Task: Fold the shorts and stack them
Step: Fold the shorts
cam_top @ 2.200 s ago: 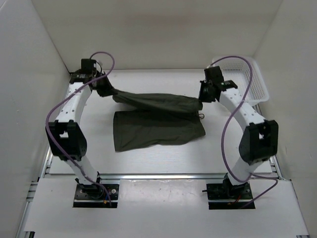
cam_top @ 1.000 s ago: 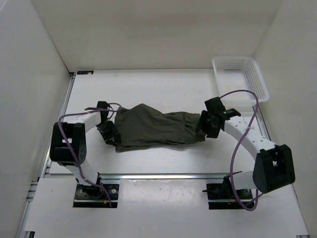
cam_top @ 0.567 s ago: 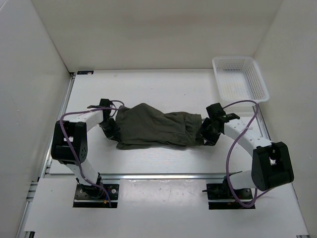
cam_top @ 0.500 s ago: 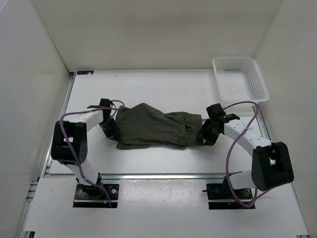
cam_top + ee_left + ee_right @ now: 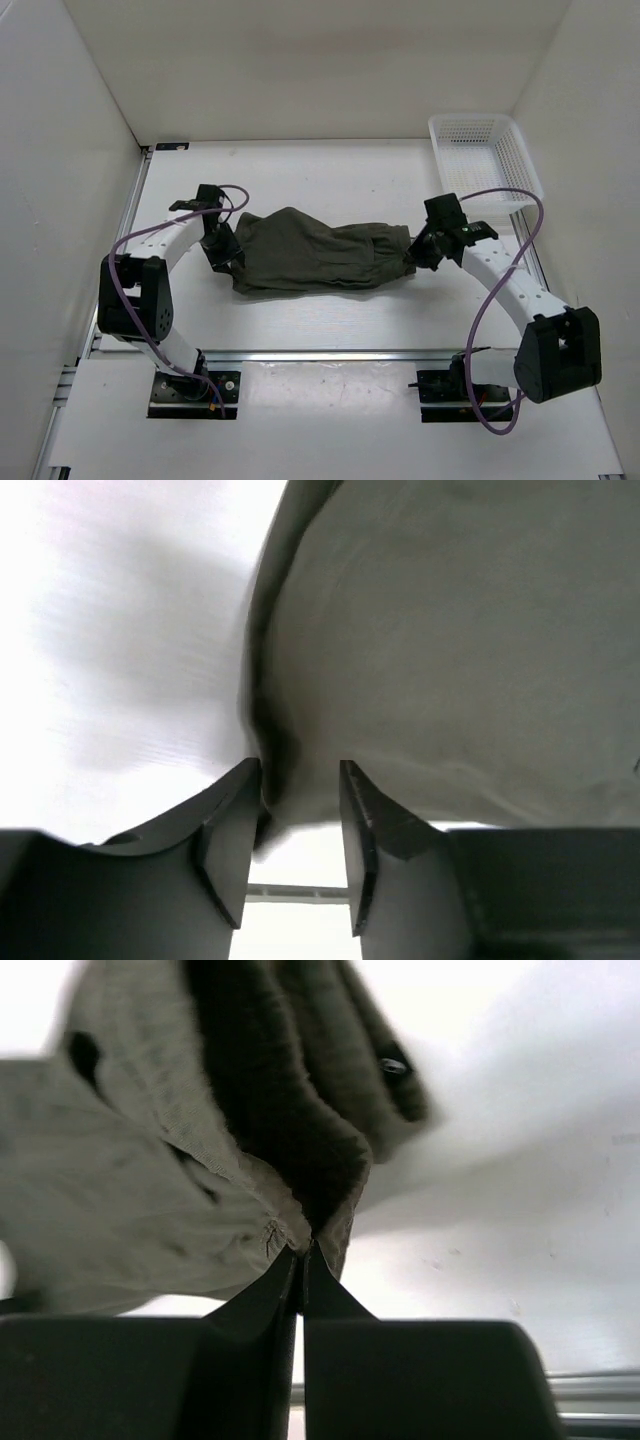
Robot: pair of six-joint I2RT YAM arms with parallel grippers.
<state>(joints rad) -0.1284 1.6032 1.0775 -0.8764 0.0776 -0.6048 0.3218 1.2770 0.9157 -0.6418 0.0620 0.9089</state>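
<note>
Both ends of the shorts need to be folded together. My left gripper needs to grab the shorts' near corner [image 5: 239,287] [image 5: 284,805] next, at their end opposite my right gripper.
The dark olive-green shorts [image 5: 315,255] lie folded lengthwise in a bunched strip across the middle of the table. My left gripper [image 5: 227,255] is at their left end. In the left wrist view it [image 5: 300,775] is open, with the shorts' edge [image 5: 450,650] lying at and between the fingertips. My right gripper [image 5: 414,252] is at the right end. In the right wrist view it [image 5: 302,1250] is shut on a fold of the shorts [image 5: 150,1190], pinched at the fingertips.
A white mesh basket [image 5: 485,160] stands at the back right corner, just beyond the right arm. White walls close in the table on the left, back and right. A metal rail [image 5: 320,353] runs along the near edge.
Both arms carried the shorts' far edge toward the near side, folding them over. Since then the left jaws have opened, and the right wrist has drawn back slightly to the right, still gripping.
</note>
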